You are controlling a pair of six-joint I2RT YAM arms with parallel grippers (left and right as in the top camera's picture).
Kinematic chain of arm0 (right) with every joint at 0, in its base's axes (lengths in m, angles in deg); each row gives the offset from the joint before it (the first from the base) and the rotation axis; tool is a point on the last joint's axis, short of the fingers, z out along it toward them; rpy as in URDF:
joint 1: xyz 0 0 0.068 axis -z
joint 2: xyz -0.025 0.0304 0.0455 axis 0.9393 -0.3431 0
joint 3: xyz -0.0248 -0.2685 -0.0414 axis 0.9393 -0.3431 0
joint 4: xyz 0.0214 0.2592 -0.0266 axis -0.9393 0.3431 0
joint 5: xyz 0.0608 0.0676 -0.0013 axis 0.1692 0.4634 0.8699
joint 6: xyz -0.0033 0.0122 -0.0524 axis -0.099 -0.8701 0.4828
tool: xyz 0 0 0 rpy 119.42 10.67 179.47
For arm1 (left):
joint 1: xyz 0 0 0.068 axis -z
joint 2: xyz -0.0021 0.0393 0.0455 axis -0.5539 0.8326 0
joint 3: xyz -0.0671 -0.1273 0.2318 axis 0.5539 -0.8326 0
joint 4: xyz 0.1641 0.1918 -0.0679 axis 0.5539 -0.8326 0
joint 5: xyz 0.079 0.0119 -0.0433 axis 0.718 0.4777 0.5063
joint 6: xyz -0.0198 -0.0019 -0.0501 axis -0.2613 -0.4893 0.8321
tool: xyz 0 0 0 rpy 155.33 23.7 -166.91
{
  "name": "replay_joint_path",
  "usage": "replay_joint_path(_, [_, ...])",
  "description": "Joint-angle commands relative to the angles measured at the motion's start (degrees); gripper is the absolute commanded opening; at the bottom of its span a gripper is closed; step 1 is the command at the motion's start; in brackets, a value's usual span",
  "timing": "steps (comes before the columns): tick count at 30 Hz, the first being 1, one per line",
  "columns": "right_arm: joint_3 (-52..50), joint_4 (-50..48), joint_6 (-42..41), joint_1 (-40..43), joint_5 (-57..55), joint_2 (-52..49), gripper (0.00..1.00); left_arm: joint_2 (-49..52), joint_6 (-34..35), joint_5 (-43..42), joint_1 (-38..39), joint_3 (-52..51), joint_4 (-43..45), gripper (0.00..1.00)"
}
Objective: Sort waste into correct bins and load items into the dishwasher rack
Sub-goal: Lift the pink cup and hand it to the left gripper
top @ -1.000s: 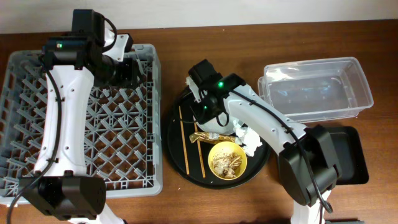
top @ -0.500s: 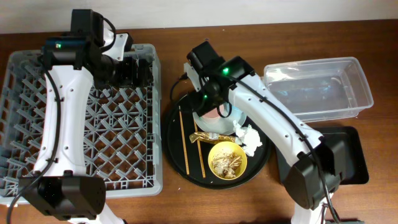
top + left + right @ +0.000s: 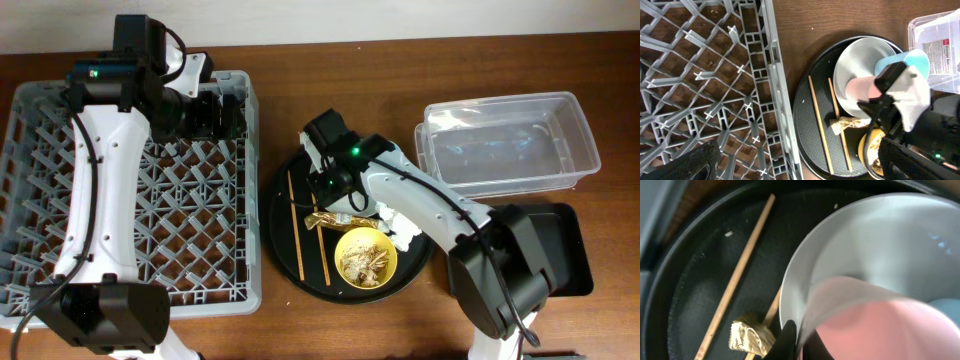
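Observation:
My left gripper is to grab the pink cup next by its bottom end, opposite the cup's rim, so that it can load the cup rim-first into the dishwasher rack.
My right gripper [image 3: 800,341] is shut on the rim of the pink cup [image 3: 880,325], which lies on the grey-white plate [image 3: 840,240] beside the blue cup [image 3: 905,62]. The plate rests on a round black tray [image 3: 278,232] with two chopsticks [image 3: 296,225], the gold wrapper [image 3: 325,218], the white napkin [image 3: 402,226] and the yellow bowl [image 3: 365,258] holding food scraps. My left gripper [image 3: 215,112] hangs open over the far right corner of the grey dishwasher rack [image 3: 130,230], holding nothing. The clear tub [image 3: 510,140] and the black bin tray [image 3: 565,250] stand at the right.
The rack [image 3: 715,75] fills the table's left half, its wall close to the round tray [image 3: 802,120]. My right arm [image 3: 430,205] reaches across the tray from the front right. Bare wood shows along the back edge and between tray and tub.
My right arm rose toward the back of the tray, then came down again over the plate, and its jaws shut on the pink cup. The left jaws opened wider over the rack.

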Motion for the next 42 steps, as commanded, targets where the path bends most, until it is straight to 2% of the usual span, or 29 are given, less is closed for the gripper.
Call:
replay_joint_path(1, [7.61, 4.39, -0.2, -0.48, -0.26, 3.48, 0.04, 0.24, -0.44, -1.9, -0.33, -0.24, 0.09, 0.99])
replay_joint_path(3, [13.25, 8.15, 1.29, -0.48, 0.66, 5.27, 0.04, 0.22, -0.55, -5.35, -0.44, -0.2, 0.28, 0.99])
replay_joint_path(5, [22.71, 14.4, 1.25, -0.42, 1.68, 7.89, 0.04, 0.11, -4.92, -15.19, -1.64, 0.28, 0.26, 0.99])
replay_joint_path(7, [28.57, 18.67, 1.25, 0.17, 4.98, 9.9, 0.04, 0.0, -11.06, -28.96, -3.76, 0.46, -0.42, 0.99])
replay_joint_path(9, [32.39, 21.77, 2.75, 2.36, 14.86, 12.72, 0.04, -0.02, -20.79, -49.27, -7.65, 0.46, -3.82, 1.0])
replay_joint_path(11, [32.52, 21.66, 5.07, 4.85, 25.73, 14.78, 0.04, -0.02, -24.87, -57.18, -10.34, 0.46, -6.4, 0.99])
replay_joint_path(16, [32.44, 19.32, 9.81, 10.8, 51.32, 15.08, 0.04, -0.04, -29.51, -59.89, -12.02, 0.46, -9.86, 0.99])
replay_joint_path(19, [32.44, 17.49, 10.27, 11.65, 55.93, 13.44, 0.04, -0.09, -36.83, -64.3, -10.49, 0.46, -13.7, 0.99])
replay_joint_path(23, [32.44, 16.55, 14.99, 11.5, 63.45, 12.13, 0.04, -0.09, -37.99, -68.15, -8.0, 0.46, -13.53, 0.99])
replay_joint_path(31, [32.44, 9.55, 14.91, 11.63, 67.45, 12.04, 0.04, -0.42, -38.05, -69.7, -2.73, 0.46, -13.9, 0.99])
replay_joint_path(35, [32.41, 9.29, 14.95, 11.61, 67.89, 11.91, 0.04, -0.79, -38.03, -71.54, -1.75, 0.46, -13.94, 0.99])
replay_joint_path(40, [32.41, 9.4, 14.95, 11.65, 67.45, 11.72, 0.04, -2.29, -38.03, -72.0, -1.18, 0.46, -14.86, 0.89])
replay_joint_path(41, [32.39, 9.51, 14.95, 11.67, 67.45, 11.69, 0.04, -2.8, -38.03, -72.0, -1.46, 0.46, -14.88, 0.83])
replay_joint_path(42, [32.35, 9.49, 14.95, 11.67, 67.45, 11.67, 0.04, -3.41, -38.03, -72.02, -1.73, 0.46, -14.86, 0.81])
